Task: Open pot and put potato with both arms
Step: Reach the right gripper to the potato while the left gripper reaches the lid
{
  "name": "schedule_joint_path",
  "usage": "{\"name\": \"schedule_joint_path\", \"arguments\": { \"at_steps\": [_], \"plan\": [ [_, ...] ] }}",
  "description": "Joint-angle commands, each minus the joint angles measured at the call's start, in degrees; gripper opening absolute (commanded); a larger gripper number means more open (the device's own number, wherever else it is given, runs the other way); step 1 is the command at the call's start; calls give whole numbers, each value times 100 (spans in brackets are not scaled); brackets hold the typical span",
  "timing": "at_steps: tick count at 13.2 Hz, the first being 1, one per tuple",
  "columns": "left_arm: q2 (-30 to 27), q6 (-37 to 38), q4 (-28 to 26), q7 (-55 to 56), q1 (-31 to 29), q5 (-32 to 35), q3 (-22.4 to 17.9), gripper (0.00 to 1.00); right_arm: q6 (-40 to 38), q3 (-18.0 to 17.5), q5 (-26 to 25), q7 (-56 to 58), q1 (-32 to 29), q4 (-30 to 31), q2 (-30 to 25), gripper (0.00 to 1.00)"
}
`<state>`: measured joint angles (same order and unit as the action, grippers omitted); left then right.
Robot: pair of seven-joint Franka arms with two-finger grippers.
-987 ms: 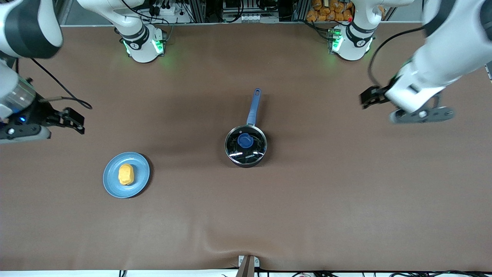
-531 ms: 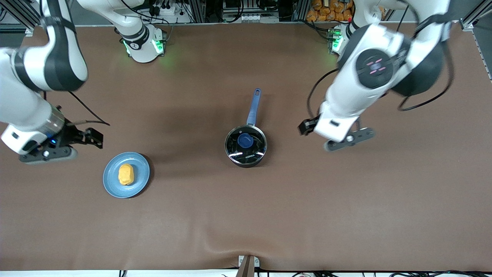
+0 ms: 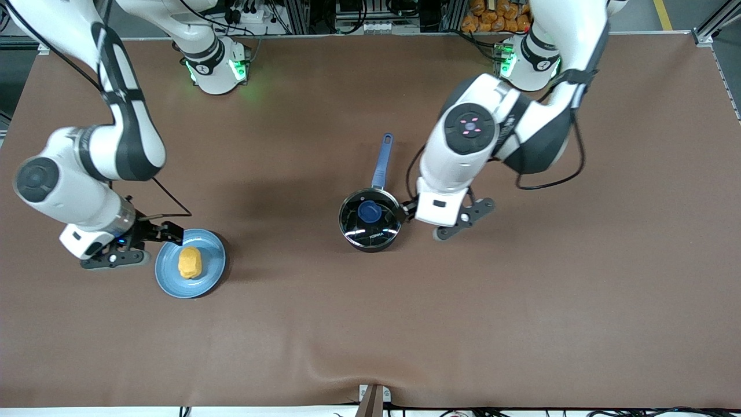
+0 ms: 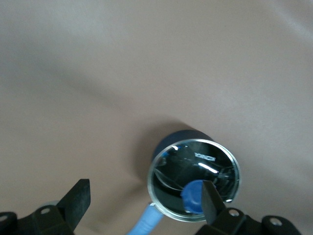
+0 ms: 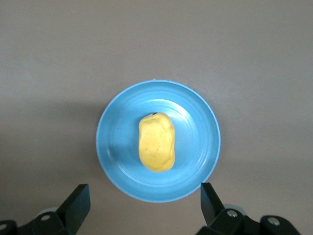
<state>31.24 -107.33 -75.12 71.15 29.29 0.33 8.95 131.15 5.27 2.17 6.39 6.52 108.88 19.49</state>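
Next, my right gripper grips the potato (image 3: 190,262) by its long sides to fill the pot (image 3: 370,220).
The pot (image 3: 370,220) stands mid-table, black, with its glass lid and blue knob (image 3: 369,211) on and its blue handle (image 3: 382,162) pointing toward the robots' bases. My left gripper (image 3: 408,210) hovers open at the pot's rim, on the side toward the left arm's end, holding nothing. In the left wrist view the pot (image 4: 215,166) and knob (image 4: 191,197) lie under one finger (image 4: 211,200). The potato (image 3: 190,262) lies on a light-blue plate (image 3: 215,255). My right gripper (image 3: 172,233) hangs open at the plate's edge. The right wrist view shows potato (image 5: 156,142) and plate (image 5: 110,147) ahead of the right gripper (image 5: 144,188).
Both arm bases (image 3: 215,66) stand at the table's edge farthest from the front camera, with cables and orange packets (image 3: 498,14) past it. A small metal bracket (image 3: 373,398) sits at the edge nearest the camera. Brown cloth covers the table.
The left arm swung in from its end of the table; the right arm mostly came down. The left gripper came down beside the pot and the right gripper came to the plate's edge. Both stayed open.
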Motion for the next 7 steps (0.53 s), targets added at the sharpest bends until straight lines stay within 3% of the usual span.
{"name": "schedule_joint_path", "arguments": {
  "at_steps": [1, 7],
  "plan": [
    [303, -375, 218, 670, 217, 11, -69, 100, 375, -35, 90, 20, 7, 107, 308, 100],
    [691, -675, 191, 1814, 516, 46, -78, 100, 842, -35, 90, 73, -46, 125, 827, 100]
  ]
}}
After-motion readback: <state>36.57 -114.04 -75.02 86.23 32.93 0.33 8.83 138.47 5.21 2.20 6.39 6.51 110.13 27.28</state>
